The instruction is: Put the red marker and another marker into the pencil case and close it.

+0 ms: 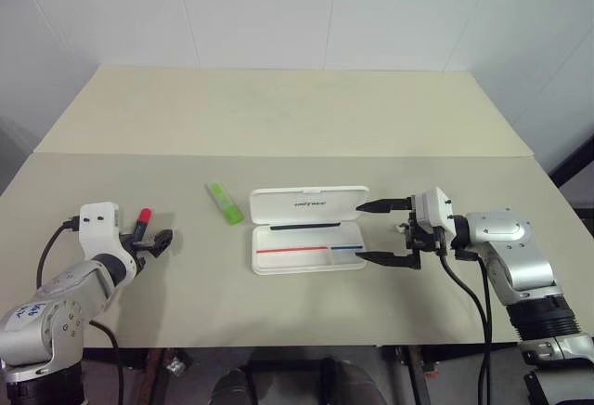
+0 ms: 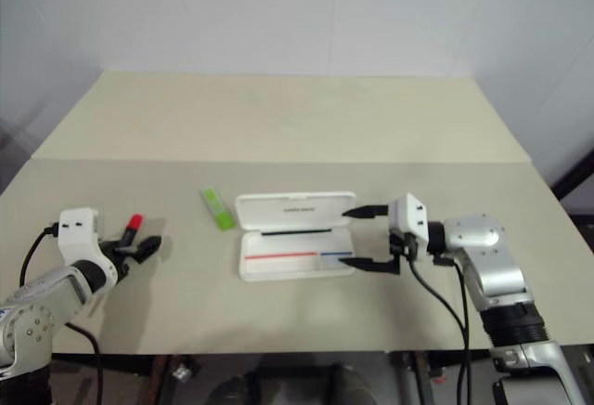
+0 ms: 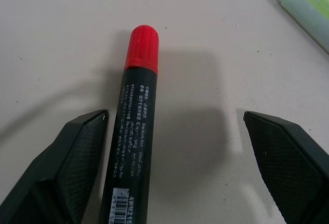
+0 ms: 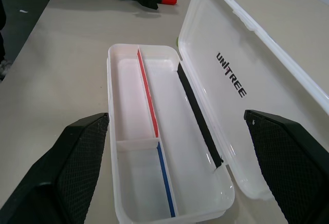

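Observation:
The black marker body (image 1: 140, 230) (image 3: 132, 126) is ready for my left gripper to close on. The gripper's fingers reach down beside the marker body, so closing now would hold the red marker.
The red marker (image 3: 134, 142), black-bodied with a red cap (image 1: 144, 216), lies on the table at the left. My left gripper (image 1: 153, 238) is open and straddles it; the marker sits close against one finger (image 3: 77, 152) with a wide gap to the other. The lime-green marker (image 1: 225, 202) lies just left of the pencil case (image 1: 306, 247). The case is open at the table's middle, its lid (image 4: 241, 80) tilted up, leaning back, and its tray (image 4: 128, 95) holding nothing. My right gripper (image 1: 364, 232) is open at the case's right end, pointing left along it.
The beige table (image 1: 278, 117) stretches far behind the case, with a seam across its middle. A white wall stands behind it. The front edge runs just below both arms.

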`<state>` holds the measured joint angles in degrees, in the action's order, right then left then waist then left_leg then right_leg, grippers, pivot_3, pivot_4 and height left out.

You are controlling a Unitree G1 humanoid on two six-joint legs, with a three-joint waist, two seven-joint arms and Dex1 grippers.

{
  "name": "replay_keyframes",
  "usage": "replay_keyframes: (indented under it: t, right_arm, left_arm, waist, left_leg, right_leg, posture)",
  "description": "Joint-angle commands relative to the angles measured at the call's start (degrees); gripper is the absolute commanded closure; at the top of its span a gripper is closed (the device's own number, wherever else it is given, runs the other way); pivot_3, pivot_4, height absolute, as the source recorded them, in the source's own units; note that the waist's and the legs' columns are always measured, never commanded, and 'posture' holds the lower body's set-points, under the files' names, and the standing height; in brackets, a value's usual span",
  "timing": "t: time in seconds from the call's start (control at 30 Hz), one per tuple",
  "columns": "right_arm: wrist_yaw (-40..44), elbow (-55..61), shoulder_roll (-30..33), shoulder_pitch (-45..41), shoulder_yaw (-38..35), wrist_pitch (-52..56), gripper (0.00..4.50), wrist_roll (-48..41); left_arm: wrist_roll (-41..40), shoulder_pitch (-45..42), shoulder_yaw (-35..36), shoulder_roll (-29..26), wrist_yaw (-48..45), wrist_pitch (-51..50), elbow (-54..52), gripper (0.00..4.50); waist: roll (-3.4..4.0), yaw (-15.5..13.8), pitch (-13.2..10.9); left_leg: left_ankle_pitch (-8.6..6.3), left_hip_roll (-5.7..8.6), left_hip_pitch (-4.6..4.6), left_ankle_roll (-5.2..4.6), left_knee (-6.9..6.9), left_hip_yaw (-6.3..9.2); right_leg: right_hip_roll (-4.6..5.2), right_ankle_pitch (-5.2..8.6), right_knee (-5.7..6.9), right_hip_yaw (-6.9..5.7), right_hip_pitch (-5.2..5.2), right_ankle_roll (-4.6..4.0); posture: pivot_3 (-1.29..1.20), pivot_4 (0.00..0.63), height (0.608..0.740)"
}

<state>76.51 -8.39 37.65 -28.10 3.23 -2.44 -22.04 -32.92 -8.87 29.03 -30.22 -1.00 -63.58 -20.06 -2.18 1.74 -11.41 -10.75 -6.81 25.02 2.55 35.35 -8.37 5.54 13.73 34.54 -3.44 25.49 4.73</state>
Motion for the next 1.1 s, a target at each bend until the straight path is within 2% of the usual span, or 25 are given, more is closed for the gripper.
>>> replay_keyframes:
  t: [0.03, 0.1, 0.4, 0.5, 0.6, 0.77, 0.97, 1.1]
  right_arm:
    - [-0.1, 1.4, 0.6, 0.0, -2.0, 0.5, 0.0, -1.3]
    - [0.8, 1.5, 1.3, 0.6, -2.0, 0.7, 0.0, -1.3]
    - [0.5, 1.4, 1.5, 1.4, -2.6, 0.7, 0.0, -1.5]
    - [0.4, 1.6, 1.3, 1.6, -2.8, 0.9, 0.0, -1.7]
    - [0.8, 1.6, 1.4, 1.8, -2.9, 1.1, 0.0, -1.8]
    - [1.5, 0.6, 1.6, 1.8, -3.6, 0.8, 0.0, -2.4]
    - [1.2, -0.2, 1.3, 1.7, -4.1, 0.3, 0.0, -2.4]
    - [2.0, -0.5, 1.7, 2.0, -4.6, 0.3, 0.0, -2.9]
  left_arm:
    - [0.7, 0.5, 0.3, -0.3, -0.6, -1.6, 0.2, 0.41]
    - [1.0, 0.3, 0.2, -0.3, -0.7, -1.5, 0.3, 0.94]
    - [3.4, -1.0, -0.5, -0.7, -1.8, 0.7, 1.4, 3.85]
    - [4.8, -2.1, -0.8, -1.4, -3.4, 5.2, 1.4, 3.91]
    - [5.1, -4.1, -0.4, -2.0, -8.2, 13.9, 2.3, 3.91]
    - [5.3, -9.1, -3.3, -8.2, -17.8, 21.5, 3.1, 3.91]
    - [-0.5, -18.1, -8.4, -13.9, -30.9, 22.0, 1.5, 3.91]
    - [-5.6, -26.3, -14.5, -14.4, -40.5, 21.7, 0.3, 3.91]
  waist:
    - [0.02, 0.0, 0.0]
    - [0.01, -0.1, 0.0]
    - [0.0, -0.2, 0.0]
    - [0.0, -0.3, 0.0]
    - [-0.03, -0.2, 0.0]
    - [-0.03, -0.2, 0.0]
    - [-0.04, -0.2, 0.0]
    - [-0.04, -0.3, 0.0]
  left_leg:
    - [0.0, 0.0, 0.0, 0.0, 0.0, 0.0]
    - [0.0, 0.0, 0.0, 0.0, -0.01, 0.0]
    - [-0.01, 0.03, 0.03, 0.0, 0.0, 0.01]
    - [-0.01, 0.03, 0.03, 0.0, 0.0, 0.02]
    - [-0.01, 0.02, 0.07, 0.0, 0.0, 0.04]
    - [-0.01, 0.02, 0.1, 0.0, -0.03, 0.0]
    - [0.0, 0.0, 0.13, 0.0, -0.16, -0.05]
    - [0.0, 0.01, 0.11, 0.0, -0.22, -0.06]
  right_leg:
    - [0.0, 0.0, 0.0, 0.0, 0.0, -0.01]
    - [0.0, 0.0, -0.01, 0.01, 0.0, -0.01]
    - [0.02, 0.02, -0.08, 0.01, -0.01, -0.05]
    - [0.03, 0.03, -0.1, 0.01, -0.01, -0.15]
    - [0.0, 0.01, -0.19, 0.01, -0.01, -0.32]
    - [-0.05, -0.03, -0.38, 0.04, -0.01, -0.38]
    - [-0.13, -0.15, -0.5, 0.07, 0.01, -0.15]
    - [-0.15, -0.26, -0.5, 0.07, 0.01, 0.1]
  posture:
    - [0.0, 0.15, 0.74]
    - [0.0, 0.15, 0.74]
    - [0.0, 0.15, 0.74]
    - [0.0, 0.15, 0.74]
    - [0.0, 0.15, 0.74]
    - [0.0, 0.15, 0.74]
    - [0.0, 0.15, 0.74]
    - [0.0, 0.15, 0.74]
